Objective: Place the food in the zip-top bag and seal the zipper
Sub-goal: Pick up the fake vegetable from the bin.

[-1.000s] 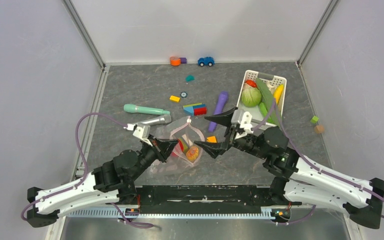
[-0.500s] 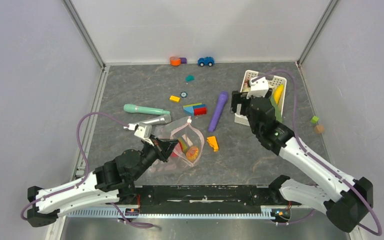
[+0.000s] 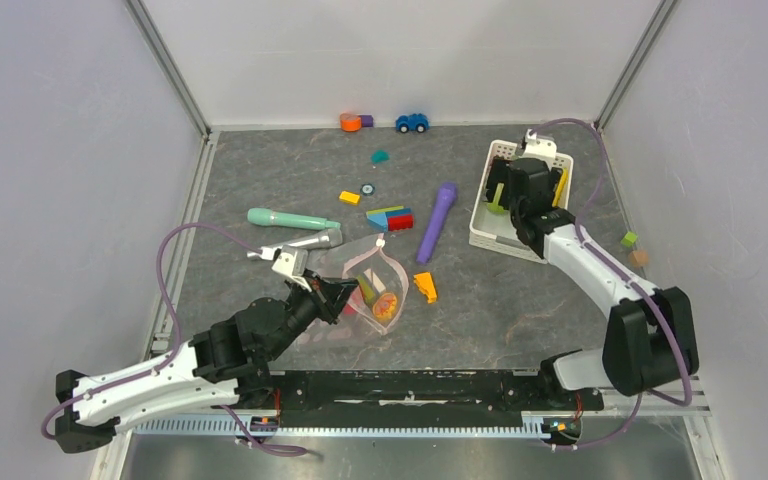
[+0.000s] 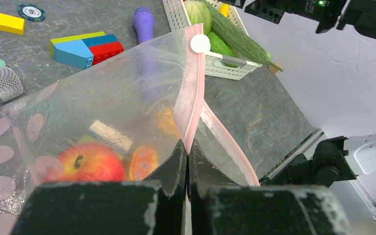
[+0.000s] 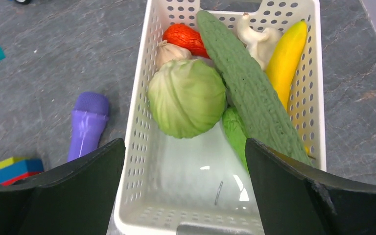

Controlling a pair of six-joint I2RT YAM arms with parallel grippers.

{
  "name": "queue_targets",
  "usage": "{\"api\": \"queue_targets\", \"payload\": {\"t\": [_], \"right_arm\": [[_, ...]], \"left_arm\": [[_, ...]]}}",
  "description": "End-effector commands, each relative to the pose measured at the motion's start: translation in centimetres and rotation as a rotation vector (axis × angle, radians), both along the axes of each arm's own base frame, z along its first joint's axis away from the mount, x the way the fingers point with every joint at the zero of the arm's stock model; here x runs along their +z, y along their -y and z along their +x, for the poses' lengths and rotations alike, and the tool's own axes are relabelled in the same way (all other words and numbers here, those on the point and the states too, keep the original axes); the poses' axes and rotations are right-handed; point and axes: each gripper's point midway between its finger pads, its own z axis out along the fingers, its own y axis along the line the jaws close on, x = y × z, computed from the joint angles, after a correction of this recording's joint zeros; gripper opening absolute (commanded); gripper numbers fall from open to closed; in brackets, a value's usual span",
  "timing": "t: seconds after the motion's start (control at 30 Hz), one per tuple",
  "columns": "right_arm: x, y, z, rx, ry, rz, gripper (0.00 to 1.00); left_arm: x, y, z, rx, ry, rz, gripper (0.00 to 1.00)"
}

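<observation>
My right gripper reaches the cabbage point(image 5: 186, 98) and pinches its near side next, so its round far side stays free to enter the zip-top bag first.
The zip-top bag point(image 3: 368, 290) lies floppy near the table's front, with a red apple point(image 4: 85, 164) and an orange piece point(image 4: 143, 161) inside. My left gripper point(image 4: 187, 152) is shut on its pink zipper strip point(image 4: 192, 98) and holds the mouth edge up; it also shows in the top view point(image 3: 332, 292). My right gripper point(image 5: 186, 196) is wide open and empty above the white basket's near end; it shows in the top view too point(image 3: 512, 190). In the basket lie the cabbage point(image 5: 186, 98), cucumber point(image 5: 249, 83), banana point(image 5: 284, 58), an orange-red carrot point(image 5: 183, 38) and a beige piece point(image 5: 257, 34).
The white slotted basket point(image 3: 495, 243) stands at the back right. A purple stick point(image 3: 437, 220), teal stick point(image 3: 290, 218), silver microphone point(image 3: 305, 241), building blocks point(image 3: 390, 217) and an orange wedge point(image 3: 425, 287) lie around the bag. A toy car point(image 3: 412, 122) sits at the back wall.
My right arm has swung from beside the bag up and right to over the basket, still open. My left gripper has kept its hold on the zipper strip.
</observation>
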Motion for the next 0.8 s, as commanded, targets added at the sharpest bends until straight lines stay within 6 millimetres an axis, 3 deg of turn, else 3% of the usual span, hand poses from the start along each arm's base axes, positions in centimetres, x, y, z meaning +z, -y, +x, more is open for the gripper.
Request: {"api": "queue_targets", "payload": {"t": [0.0, 0.3, 0.5, 0.77], "right_arm": [[1.6, 0.0, 3.7, -0.019, 0.104, 0.077, 0.98], [-2.8, 1.2, 7.1, -0.043, 0.03, 0.028, 0.94], [-5.6, 1.6, 7.8, -0.045, -0.018, 0.027, 0.87], [-7.6, 1.7, 8.4, -0.024, -0.035, 0.038, 0.8]], "left_arm": [[1.7, -0.4, 0.7, 0.037, 0.043, -0.009, 0.04], [1.8, -0.4, 0.7, 0.036, 0.047, -0.002, 0.03], [1.8, -0.4, 0.7, 0.036, 0.049, 0.0, 0.03], [1.7, -0.4, 0.8, 0.04, 0.049, 0.006, 0.02]]}}
